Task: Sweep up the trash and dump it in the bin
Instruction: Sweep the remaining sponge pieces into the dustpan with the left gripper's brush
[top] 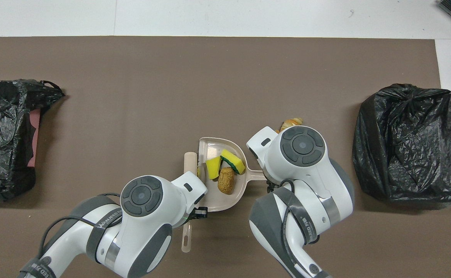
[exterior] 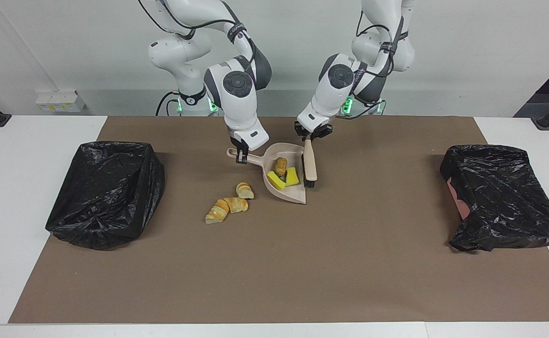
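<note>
My left gripper holds the brush and should move it about 9 cm back toward my base and lower it about 4 cm first, until the brush is down on the open brown mat. The brush head (top: 190,162) is standing against the dustpan's rim, so it is too early to let go.
A beige dustpan (exterior: 297,197) lies mid-mat and holds a brown crusty lump (exterior: 281,165) and two yellow wedges (exterior: 275,180) (exterior: 292,176). My right gripper (exterior: 241,158) is shut on the dustpan's handle (exterior: 254,159). My left gripper (exterior: 309,136) is shut on the handle of the beige brush (exterior: 309,164), whose black bristles rest beside the pan toward the left arm's end. Three croissant pieces (exterior: 244,190) (exterior: 235,204) (exterior: 216,212) lie on the mat outside the pan, toward the right arm's end. In the overhead view the pan (top: 217,148) shows, and one croissant (top: 291,123) peeks past my right wrist.
Two bins lined with black bags stand on the brown mat (exterior: 274,272), one at the right arm's end (exterior: 107,192) and one at the left arm's end (exterior: 504,197). White tabletop borders the mat.
</note>
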`<state>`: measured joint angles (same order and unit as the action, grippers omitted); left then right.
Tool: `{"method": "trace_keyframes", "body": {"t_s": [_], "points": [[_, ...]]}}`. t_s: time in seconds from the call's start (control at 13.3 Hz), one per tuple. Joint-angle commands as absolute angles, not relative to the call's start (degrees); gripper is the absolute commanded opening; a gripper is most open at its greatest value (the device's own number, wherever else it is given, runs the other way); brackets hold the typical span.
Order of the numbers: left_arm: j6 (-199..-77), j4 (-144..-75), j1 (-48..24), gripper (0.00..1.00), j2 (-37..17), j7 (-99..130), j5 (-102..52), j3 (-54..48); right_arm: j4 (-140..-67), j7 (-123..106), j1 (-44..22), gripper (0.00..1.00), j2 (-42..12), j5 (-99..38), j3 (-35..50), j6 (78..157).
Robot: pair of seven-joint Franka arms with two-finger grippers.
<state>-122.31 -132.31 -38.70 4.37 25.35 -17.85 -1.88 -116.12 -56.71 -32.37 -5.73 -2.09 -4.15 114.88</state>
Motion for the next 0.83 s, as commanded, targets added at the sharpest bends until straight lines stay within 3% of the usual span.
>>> {"method": "trace_keyframes", "body": {"t_s": [0.0, 0.38, 0.75], "points": [[-119.98, -131.05, -39.2, 0.0, 5.71, 25.84, -20.64, -3.34, -116.89, -56.25, -31.9, 0.0, -5.1, -2.81, -3.87, 115.66], [-113.3, -128.41, -38.85, 0.0, 11.15, 26.46, -22.32, -3.08, -118.56, -56.43, -31.99, 0.0, -5.19, -2.81, -3.87, 116.89], [-112.06, -128.32, -33.41, 0.0, 10.81, 26.72, -21.71, -2.64, -119.44, -56.16, -32.17, 0.0, -5.19, -2.81, -3.87, 118.12]]}}
